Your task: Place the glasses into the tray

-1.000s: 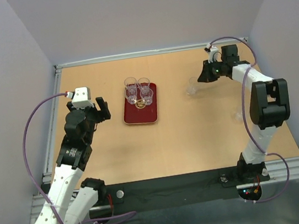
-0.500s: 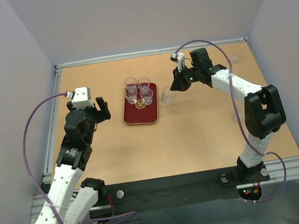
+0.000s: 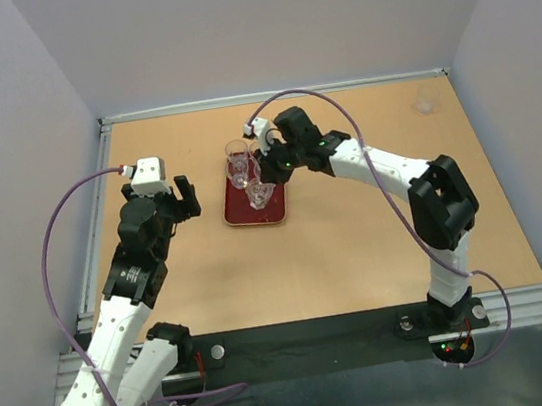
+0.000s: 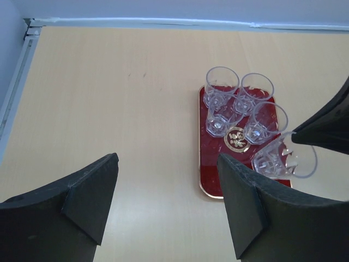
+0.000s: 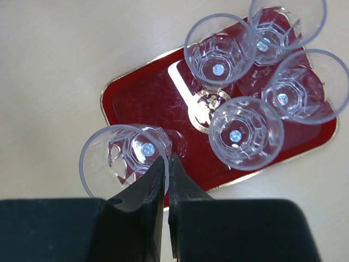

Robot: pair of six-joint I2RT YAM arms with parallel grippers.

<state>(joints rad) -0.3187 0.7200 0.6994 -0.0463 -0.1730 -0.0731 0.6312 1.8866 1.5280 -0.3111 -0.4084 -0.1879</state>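
The glass would fall from above the tray (image 3: 242, 212), by the tray's near edge and beside its free corner, if my right gripper opened now, so it needs to move the glass about 7 cm to the left and lower it about 5 cm first.
The dark red tray (image 3: 242, 212) lies at the middle of the table, and several glasses (image 3: 237, 153) stand on its far half. My right gripper (image 3: 267, 176) is shut on the rim of another glass (image 3: 261, 195) and holds it over the tray's near end. In the right wrist view the gripper (image 5: 166, 159) pinches that glass's (image 5: 122, 161) wall, its base over the tray's (image 5: 136, 103) corner. I cannot tell whether it touches the tray. My left gripper (image 4: 166, 158) is open and empty, left of the tray (image 4: 215, 174).
One more clear glass (image 3: 425, 100) stands faintly at the far right corner of the table. Grey walls close in the table on three sides. The right arm reaches across the table's middle to the tray.
My right arm has swung left across the table, carrying the glass from the right side to over the tray. The left arm has not moved.
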